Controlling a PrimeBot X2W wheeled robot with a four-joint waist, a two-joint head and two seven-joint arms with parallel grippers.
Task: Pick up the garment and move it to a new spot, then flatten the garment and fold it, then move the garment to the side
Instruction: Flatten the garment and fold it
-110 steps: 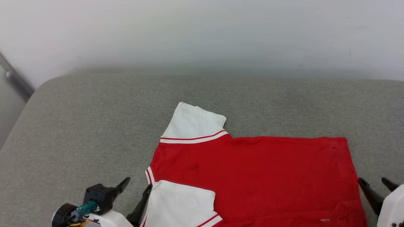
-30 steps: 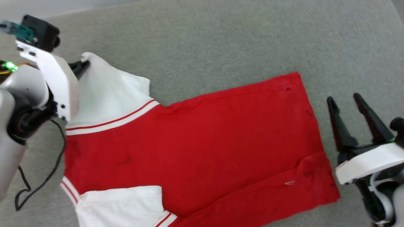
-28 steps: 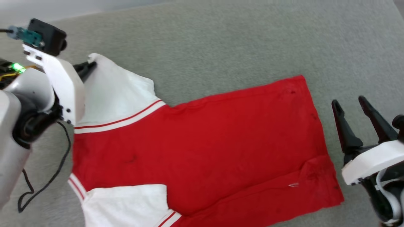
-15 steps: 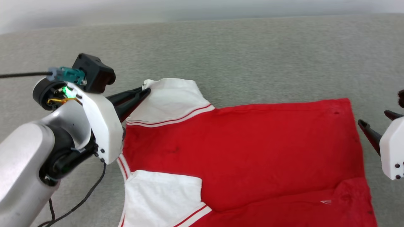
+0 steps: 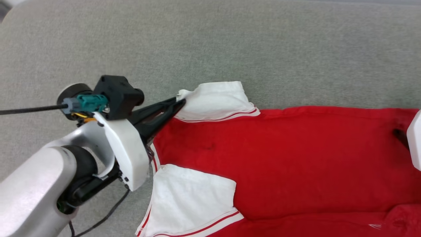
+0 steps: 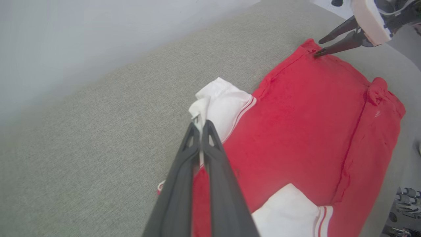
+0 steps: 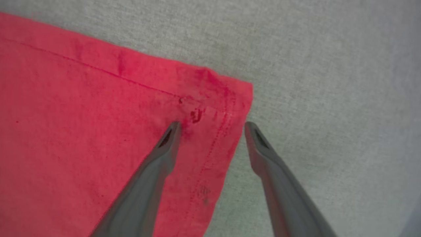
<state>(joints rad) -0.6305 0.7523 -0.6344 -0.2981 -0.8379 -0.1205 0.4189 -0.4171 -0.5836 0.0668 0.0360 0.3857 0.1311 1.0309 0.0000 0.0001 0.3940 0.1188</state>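
My right gripper will grab the garment by its puckered hem corner [image 7: 227, 98] next, because the red body is lying flat on the cushion.
The garment [image 5: 279, 158] lies spread on a grey cushion [image 5: 230, 42], plain red side up, white sleeves toward my left. My left gripper [image 5: 180, 99] is shut on the tip of the far white sleeve [image 5: 217, 100], which is raised and bunched; the left wrist view shows its fingers [image 6: 210, 158] pinched together on that sleeve [image 6: 227, 108]. My right gripper [image 7: 210, 126] stands open over the far hem corner [image 7: 210, 89]. One fingertip [image 7: 172, 128] rests on the red cloth, the other is over the bare cushion. The left wrist view shows the right gripper [image 6: 317, 48] at that same corner.
The near white sleeve [image 5: 194, 197] lies folded onto the red body. A fold runs along the garment's near edge [image 6: 378, 131]. A pale wall [image 6: 65, 39] backs the cushion. A black cable [image 5: 29, 109] trails from my left wrist. Bare cushion stretches beyond and left of the garment.
The head camera has swung, shifting the whole picture. My left gripper has shut on the sleeve, which is now raised and bunched. My right gripper has come from beside the hem onto its corner.
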